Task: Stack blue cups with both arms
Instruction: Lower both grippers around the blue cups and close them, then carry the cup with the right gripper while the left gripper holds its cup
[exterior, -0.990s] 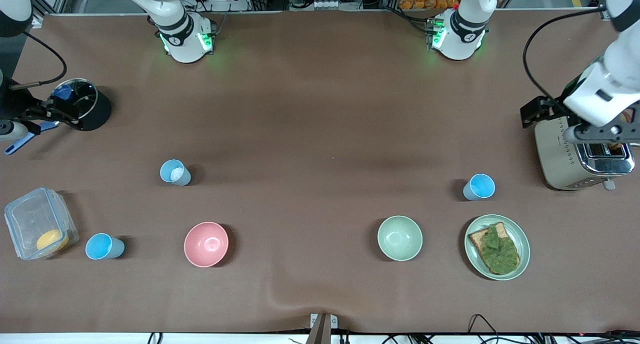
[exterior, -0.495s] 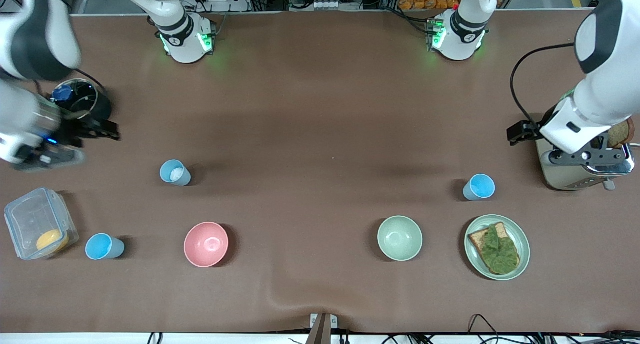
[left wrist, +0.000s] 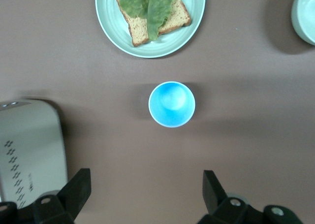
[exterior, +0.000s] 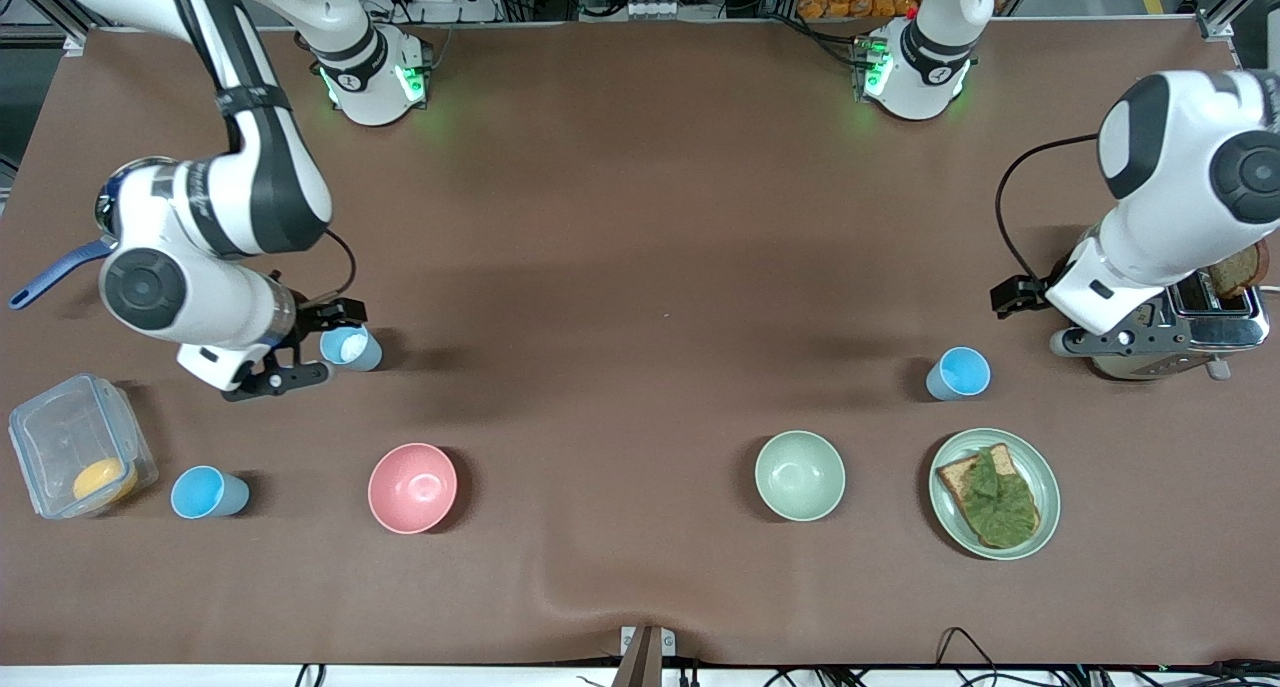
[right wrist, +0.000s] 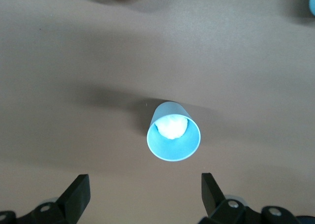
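My right gripper grabs the cup with the white inside by its rim next, to stack the blue cups.
Three light-blue cups stand upright on the brown table. One cup holds something white and shows in the right wrist view. My right gripper is open and empty beside it, toward the right arm's end; the cup stands just ahead of the fingertips. A second cup stands nearer the camera, beside a clear container. The third cup is empty and shows in the left wrist view. My left gripper is open and empty, up in the air beside the toaster, the cup well ahead of it.
A pink bowl and a pale green bowl stand near the front. A green plate holds toast with lettuce. A toaster stands at the left arm's end. A clear container and a blue handle lie at the right arm's end.
Both arms swung in from the table's ends. The right gripper moved from the black pot to beside the cup with the white thing. The left gripper moved off the toaster toward the third cup.
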Motion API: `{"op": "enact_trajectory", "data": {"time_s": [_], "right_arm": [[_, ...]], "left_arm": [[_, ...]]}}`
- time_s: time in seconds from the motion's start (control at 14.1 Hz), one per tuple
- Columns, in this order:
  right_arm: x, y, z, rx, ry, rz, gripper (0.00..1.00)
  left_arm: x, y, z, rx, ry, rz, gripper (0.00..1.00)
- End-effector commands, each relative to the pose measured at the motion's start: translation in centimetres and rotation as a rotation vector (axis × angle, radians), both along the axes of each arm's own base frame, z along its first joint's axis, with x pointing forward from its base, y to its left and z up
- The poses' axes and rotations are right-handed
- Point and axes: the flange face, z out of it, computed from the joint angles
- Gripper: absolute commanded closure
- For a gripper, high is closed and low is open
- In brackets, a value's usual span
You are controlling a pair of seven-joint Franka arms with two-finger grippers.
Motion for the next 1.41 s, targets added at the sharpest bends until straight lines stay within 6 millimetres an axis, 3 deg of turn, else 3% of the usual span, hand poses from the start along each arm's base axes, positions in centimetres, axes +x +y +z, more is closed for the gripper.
{"op": "enact_trajectory", "data": {"time_s": [0.0, 0.14, 0.35, 0.49, 0.71, 0.85, 0.92, 1.06, 1.34], "right_arm": [[-1.9, -0.7, -2.7, -0.012, -0.026, -0.01, 0.0], [-3.0, -0.8, -5.3, -0.006, -0.057, -0.005, 0.0], [-4.6, -0.6, -8.9, 0.003, -0.111, -0.005, 0.0], [-6.0, 0.6, -10.8, 0.001, -0.124, -0.005, 0.0], [-6.6, 0.4, -12.7, 0.003, -0.14, -0.009, 0.0], [-6.5, 0.0, -12.9, 0.003, -0.146, -0.016, 0.4], [-6.2, -0.5, -12.7, 0.005, -0.155, -0.019, 0.57], [-6.3, -0.4, -13.0, 0.002, -0.143, -0.022, 1.0], [-5.4, -0.3, -12.0, -0.002, -0.125, -0.023, 1.0]], "left_arm": [[-0.5, 0.3, -3.4, 0.001, -0.045, -0.029, 0.0], [0.4, 0.4, -5.8, -0.008, -0.05, -0.027, 0.0], [1.3, 3.4, -8.1, -0.012, -0.055, 0.013, 0.0], [2.0, 3.9, -9.6, -0.014, -0.045, 0.02, 0.0], [3.0, 6.1, -12.4, -0.019, -0.042, 0.051, 0.0], [3.2, 7.0, -14.2, -0.025, -0.045, 0.066, 0.0], [3.2, 6.7, -14.8, -0.029, -0.044, 0.064, 0.0], [3.3, 5.7, -15.4, -0.031, -0.04, 0.061, 0.0], [2.8, 5.5, -17.0, -0.032, -0.013, 0.058, 0.0]]}}
